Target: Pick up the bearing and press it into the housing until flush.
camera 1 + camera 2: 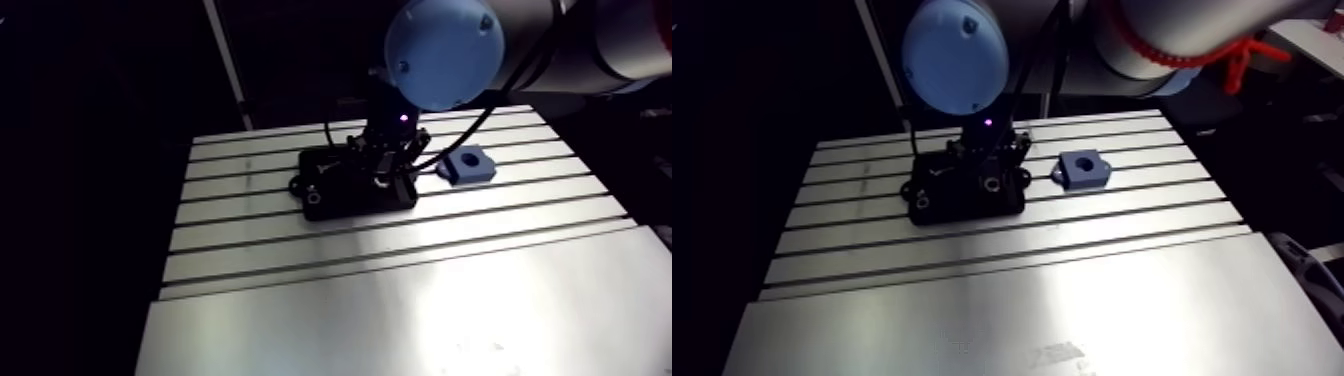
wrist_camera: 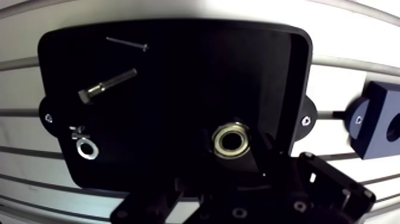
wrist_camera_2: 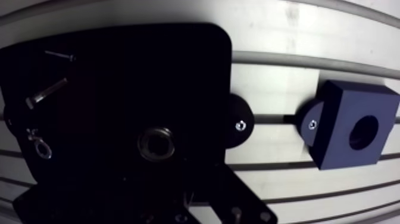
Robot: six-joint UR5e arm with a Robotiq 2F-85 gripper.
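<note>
The gripper takes hold of the bearing by its outer ring (image 2: 231, 154) next, to press the bearing flush into the housing (image 2: 376, 119).
A small metal ring bearing (image 2: 232, 141) is held in my gripper just above a black tray (image 2: 178, 89). In the wrist view my gripper (image 2: 238, 179) hangs low over the tray, closed on the bearing, its dark fingers (image 2: 321, 184) gripping it from either side. The blue housing block (image 3: 351, 131), with a round bore in its face, stands on the slotted table beside the tray. In the arm view the gripper (image 1: 390, 165) is down over the tray's right part, and the housing (image 1: 470, 165) sits just to its right.
On the tray's far side from the housing lie a bolt (image 2: 107, 85), a washer (image 2: 87, 148) and a thin pin (image 2: 126, 43). The tray has mounting tabs (image 3: 239, 125) at its sides. The slotted aluminium table (image 1: 400, 300) extends toward the front.
</note>
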